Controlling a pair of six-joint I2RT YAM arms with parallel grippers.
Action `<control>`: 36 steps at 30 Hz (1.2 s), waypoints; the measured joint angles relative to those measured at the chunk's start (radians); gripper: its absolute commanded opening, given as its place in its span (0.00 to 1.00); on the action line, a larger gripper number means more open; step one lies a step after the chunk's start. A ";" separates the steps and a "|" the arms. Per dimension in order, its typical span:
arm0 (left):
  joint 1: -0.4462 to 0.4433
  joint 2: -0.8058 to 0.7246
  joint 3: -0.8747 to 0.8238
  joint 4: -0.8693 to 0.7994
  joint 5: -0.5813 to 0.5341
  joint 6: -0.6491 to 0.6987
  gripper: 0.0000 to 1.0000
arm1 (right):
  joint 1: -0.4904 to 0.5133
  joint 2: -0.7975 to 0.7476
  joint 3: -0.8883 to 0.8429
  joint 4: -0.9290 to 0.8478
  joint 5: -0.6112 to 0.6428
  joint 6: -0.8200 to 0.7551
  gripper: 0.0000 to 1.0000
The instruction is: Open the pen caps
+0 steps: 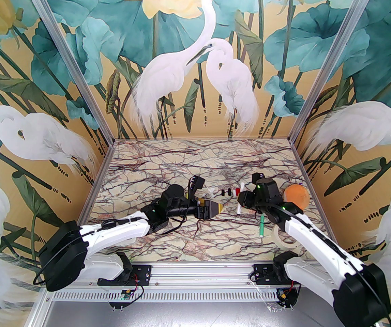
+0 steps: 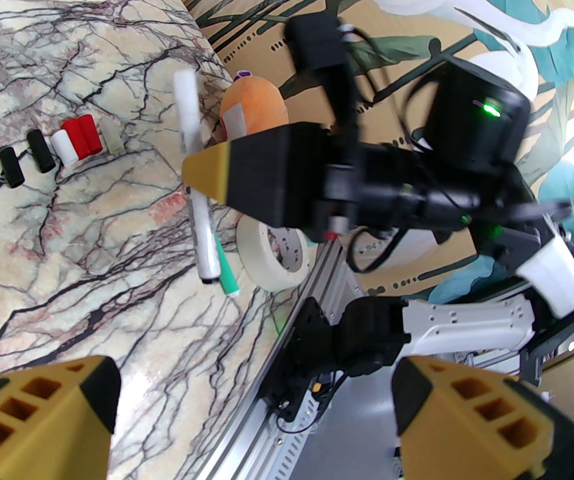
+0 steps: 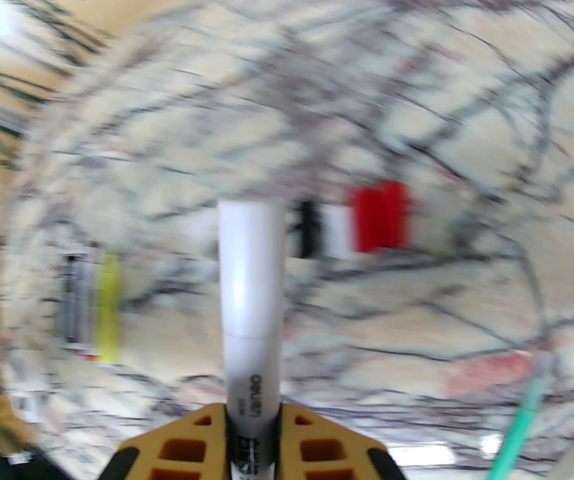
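The robot's left gripper should next take the white marker (image 1: 239,209) by the tail end of its body. The marker's whitish cap then stays free to be pulled open.
My right gripper (image 3: 251,413) is shut on a white marker (image 3: 250,363), whose whitish cap (image 3: 249,268) is still on and points away from the fingers. In the left wrist view the same gripper (image 2: 206,173) holds that marker (image 2: 205,248) above the table. Loose pen caps lie in a row on the marble: two black (image 2: 10,167) (image 2: 41,150), a white one (image 2: 89,135), two red and a whitish one (image 2: 109,135). My left gripper (image 1: 220,207) is open and empty, its tips facing the right gripper just left of the held marker (image 1: 239,209).
A green marker (image 1: 261,227) lies on the table near the right arm, beside a roll of cream tape (image 1: 284,238). An orange plush toy (image 1: 297,196) sits at the right wall. A blurred yellow marker (image 3: 106,308) lies to the left in the right wrist view.
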 measured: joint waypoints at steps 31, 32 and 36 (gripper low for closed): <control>0.018 0.087 0.043 0.155 0.170 -0.130 0.47 | 0.140 -0.024 -0.079 0.556 -0.262 0.333 0.16; 0.018 0.090 0.043 0.158 0.174 -0.133 0.45 | 0.146 -0.024 -0.081 0.560 -0.262 0.333 0.17; 0.018 0.100 0.043 0.166 0.180 -0.144 0.37 | 0.163 -0.022 -0.082 0.566 -0.263 0.333 0.16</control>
